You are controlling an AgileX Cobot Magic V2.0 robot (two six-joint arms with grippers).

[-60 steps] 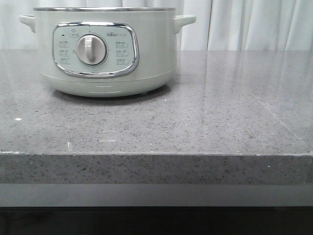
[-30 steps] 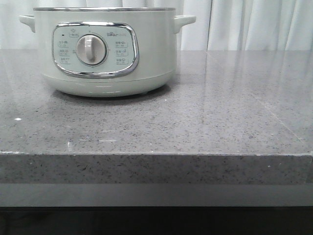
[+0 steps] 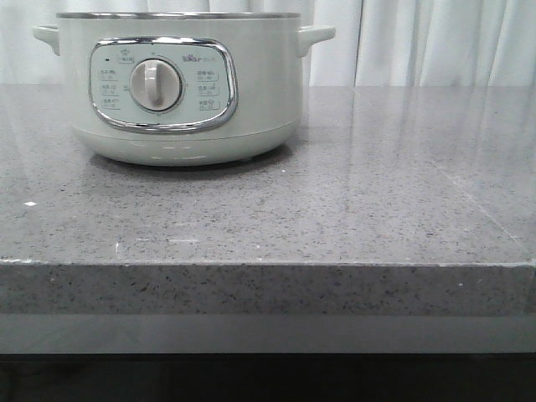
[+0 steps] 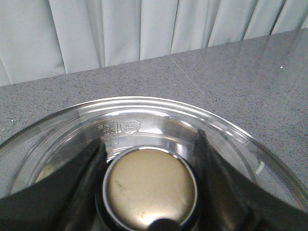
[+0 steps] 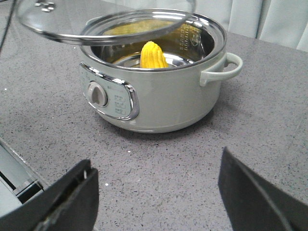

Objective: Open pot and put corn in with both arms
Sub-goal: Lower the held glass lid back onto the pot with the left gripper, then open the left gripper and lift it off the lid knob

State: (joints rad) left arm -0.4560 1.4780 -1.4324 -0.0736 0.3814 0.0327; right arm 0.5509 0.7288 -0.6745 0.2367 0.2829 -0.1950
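My left gripper will keep holding the glass lid: it's above the pot's steel rim (image 3: 178, 15), too early to let go. It should move about 7 cm across, over the pot, and lower about 5 cm first, then open to release the lid.
The pale mint-white pot (image 3: 184, 92) stands at the back left of the grey counter, dial facing me. In the right wrist view the pot (image 5: 154, 96) is open and the yellow corn (image 5: 152, 55) lies inside it, on the steel floor. A glass lid (image 5: 106, 19) hangs tilted just above the pot's rim. My left gripper (image 4: 149, 161) is shut on the lid's brass knob (image 4: 150, 190), with the glass lid (image 4: 144, 120) spread under it. My right gripper (image 5: 159, 190) is open and empty over the counter in front of the pot. Neither gripper shows in the front view.
Pale curtains (image 3: 435, 42) hang behind the counter. The counter's front edge (image 3: 268, 264) runs across the front view, with bare grey stone (image 3: 402, 176) right of the pot. A lower ledge (image 5: 14, 178) shows beside my right gripper's finger.
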